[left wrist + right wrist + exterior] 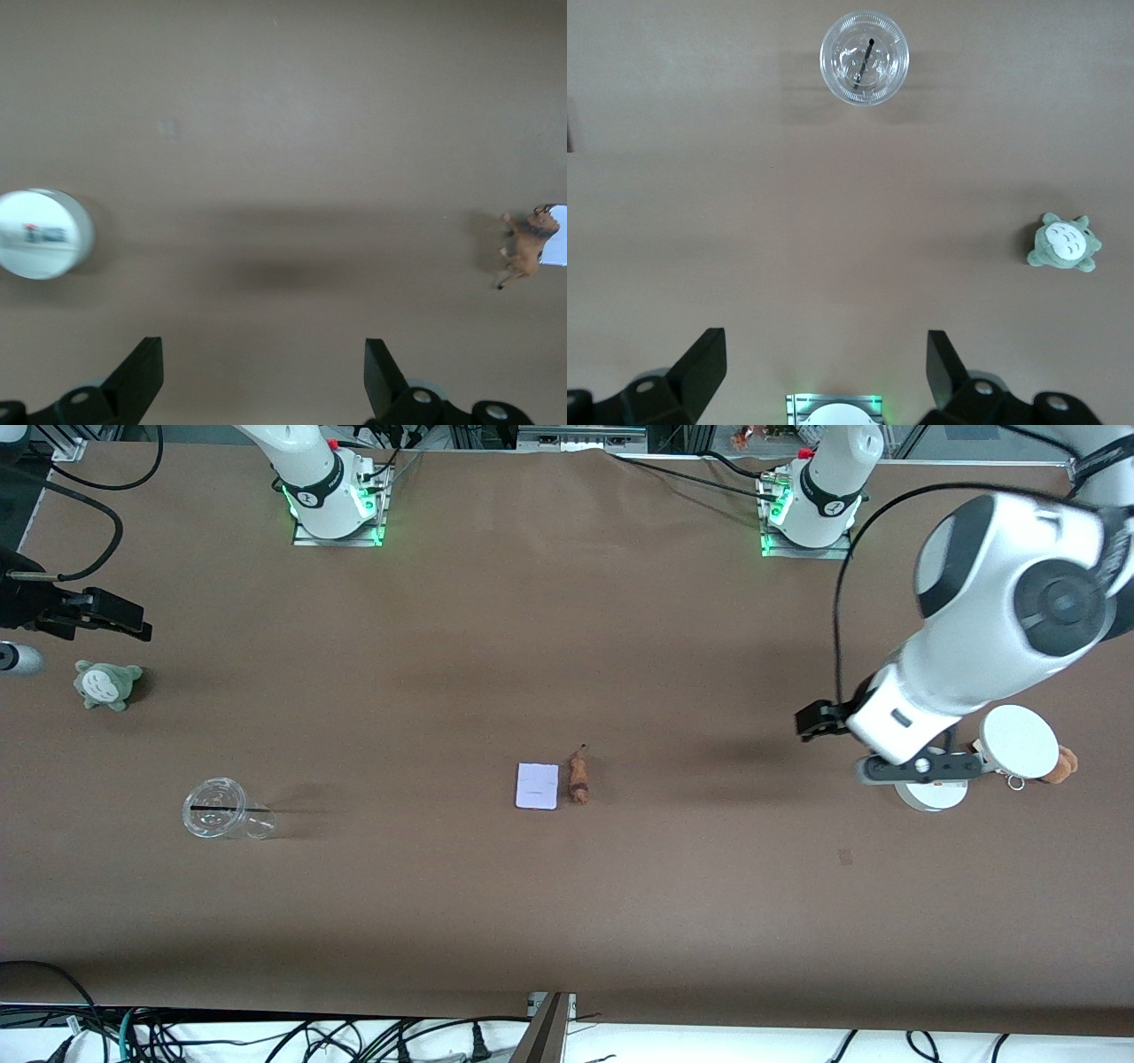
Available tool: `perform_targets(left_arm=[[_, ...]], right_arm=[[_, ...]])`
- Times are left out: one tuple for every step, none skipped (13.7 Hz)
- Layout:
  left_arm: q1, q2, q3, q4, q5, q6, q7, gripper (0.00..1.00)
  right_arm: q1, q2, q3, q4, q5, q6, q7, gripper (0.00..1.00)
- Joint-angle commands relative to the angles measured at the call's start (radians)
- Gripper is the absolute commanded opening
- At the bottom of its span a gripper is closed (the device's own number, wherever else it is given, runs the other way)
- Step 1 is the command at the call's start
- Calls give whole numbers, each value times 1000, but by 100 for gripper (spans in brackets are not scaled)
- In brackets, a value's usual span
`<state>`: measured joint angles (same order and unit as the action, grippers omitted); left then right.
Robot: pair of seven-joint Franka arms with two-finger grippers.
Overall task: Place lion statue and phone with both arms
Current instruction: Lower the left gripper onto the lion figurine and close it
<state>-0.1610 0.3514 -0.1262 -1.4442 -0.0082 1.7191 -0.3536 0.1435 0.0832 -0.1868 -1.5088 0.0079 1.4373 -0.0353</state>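
Observation:
I will next grab the lion statue's body behind the mane (579, 778) (528, 241) with my left gripper, so that I can place the statue with its head left free.
The phone (537, 786), a pale lavender slab, lies flat near the table's middle. The lion statue (578, 779), small and orange-brown, lies right beside it on the side toward the left arm's end. In the left wrist view the lion statue (527, 246) is at the edge, with a corner of the phone (555, 248) next to it. My left gripper (921, 769) (263, 381) is open and empty, up over the table by the white stand, well apart from both. My right gripper (111, 615) (824, 376) is open and empty, up over the right arm's end of the table.
A white round-based stand (1019, 741) (40, 235) and a brown plush (1063, 764) sit at the left arm's end. A clear cup (217, 808) (864, 57) and a grey-green plush (106, 684) (1063, 243) sit at the right arm's end.

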Motion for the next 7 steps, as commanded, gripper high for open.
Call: perform_targets(left_arm=[[-87, 104, 5, 89, -9, 23, -143, 100], [-112, 142, 5, 119, -10, 37, -175, 100], [-136, 176, 5, 136, -10, 59, -206, 100], [-159, 202, 5, 145, -10, 91, -243, 100], [-182, 225, 5, 145, -10, 134, -281, 100], [-208, 254, 5, 145, -10, 180, -324, 100], [-230, 285, 5, 145, -10, 236, -370, 100]], right_arm=[[-10, 6, 3, 21, 6, -6, -12, 100], [-12, 7, 3, 21, 6, -6, -12, 100], [-12, 7, 3, 21, 7, -6, -12, 100], [-12, 7, 3, 21, 6, -6, -12, 100], [-12, 7, 3, 21, 6, -6, -12, 100], [-12, 7, 3, 21, 6, -6, -12, 100], [-10, 6, 3, 21, 6, -6, -12, 100]])
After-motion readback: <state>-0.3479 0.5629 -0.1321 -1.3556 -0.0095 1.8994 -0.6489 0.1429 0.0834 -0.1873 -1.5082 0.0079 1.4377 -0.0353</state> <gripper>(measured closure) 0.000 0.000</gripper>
